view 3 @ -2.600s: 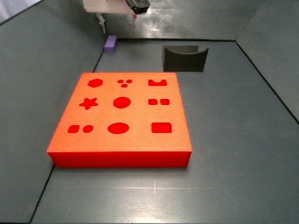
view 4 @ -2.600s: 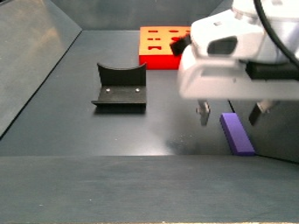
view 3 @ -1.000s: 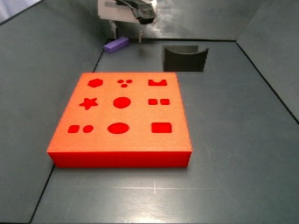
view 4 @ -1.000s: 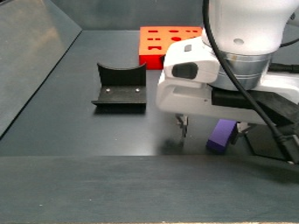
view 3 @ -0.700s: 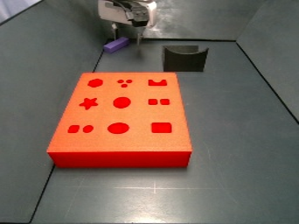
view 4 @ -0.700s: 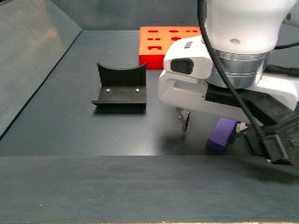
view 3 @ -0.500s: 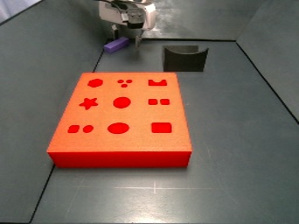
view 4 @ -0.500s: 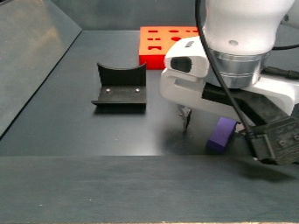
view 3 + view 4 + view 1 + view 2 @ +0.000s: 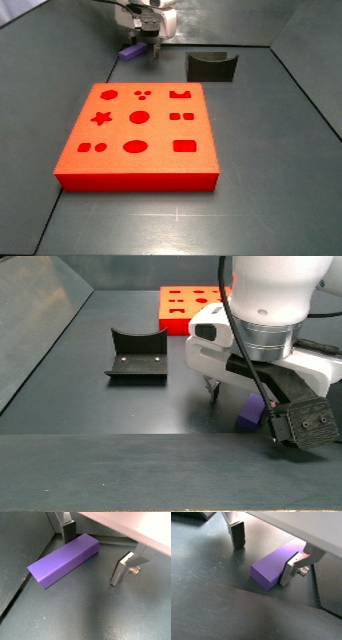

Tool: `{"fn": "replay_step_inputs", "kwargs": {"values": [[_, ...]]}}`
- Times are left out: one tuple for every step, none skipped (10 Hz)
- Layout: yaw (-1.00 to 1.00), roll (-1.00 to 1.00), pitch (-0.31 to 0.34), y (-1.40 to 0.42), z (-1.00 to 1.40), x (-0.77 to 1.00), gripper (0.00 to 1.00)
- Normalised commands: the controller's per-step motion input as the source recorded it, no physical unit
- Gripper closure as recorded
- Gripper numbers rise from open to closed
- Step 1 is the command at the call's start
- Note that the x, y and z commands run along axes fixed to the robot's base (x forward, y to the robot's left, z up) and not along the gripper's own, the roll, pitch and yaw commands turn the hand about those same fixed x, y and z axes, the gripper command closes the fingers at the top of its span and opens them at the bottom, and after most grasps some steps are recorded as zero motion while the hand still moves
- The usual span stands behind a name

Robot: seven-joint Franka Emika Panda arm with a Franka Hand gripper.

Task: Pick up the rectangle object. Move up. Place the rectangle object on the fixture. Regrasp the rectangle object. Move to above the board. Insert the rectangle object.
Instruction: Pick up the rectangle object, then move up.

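My gripper should next place the purple rectangle object on the dark fixture, so it needs to grab the object by its one end (image 9: 84,544) first.
The purple rectangle object (image 9: 63,559) lies flat on the grey floor near the back wall, and shows in both side views (image 9: 134,49) (image 9: 251,410). My gripper (image 9: 95,550) is down low and open, its jaws straddling one end of the block. In a wrist view the block (image 9: 276,565) rests against one finger (image 9: 292,570), while the other finger (image 9: 238,535) stands apart from it. The red board (image 9: 140,130) lies mid-floor, seen small in a side view (image 9: 191,303). The dark fixture (image 9: 211,66) (image 9: 136,354) stands alone, with nothing on it.
Grey walls (image 9: 54,30) close in the floor on the sides and back, and the block lies close to one. The bulky white arm body (image 9: 261,316) hides much of the floor near the gripper in a side view.
The gripper has come down from above the block until its open fingers stand around the block's end. The block still lies at the same angle as before.
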Motion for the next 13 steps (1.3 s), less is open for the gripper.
{"fn": "replay_step_inputs", "kwargs": {"values": [[0.0,0.0,0.0,0.0,0.0,0.0,1.0],[0.0,0.0,0.0,0.0,0.0,0.0,1.0],[0.0,0.0,0.0,0.0,0.0,0.0,1.0],[0.0,0.0,0.0,0.0,0.0,0.0,1.0],[0.0,0.0,0.0,0.0,0.0,0.0,1.0],[0.0,0.0,0.0,0.0,0.0,0.0,1.0],[0.0,0.0,0.0,0.0,0.0,0.0,1.0],[0.0,0.0,0.0,0.0,0.0,0.0,1.0],[0.0,0.0,0.0,0.0,0.0,0.0,1.0],[0.0,0.0,0.0,0.0,0.0,0.0,1.0],[0.0,0.0,0.0,0.0,0.0,0.0,1.0],[0.0,0.0,0.0,0.0,0.83,0.0,1.0],[0.04,0.01,-0.001,0.05,0.83,0.0,1.0]]}}
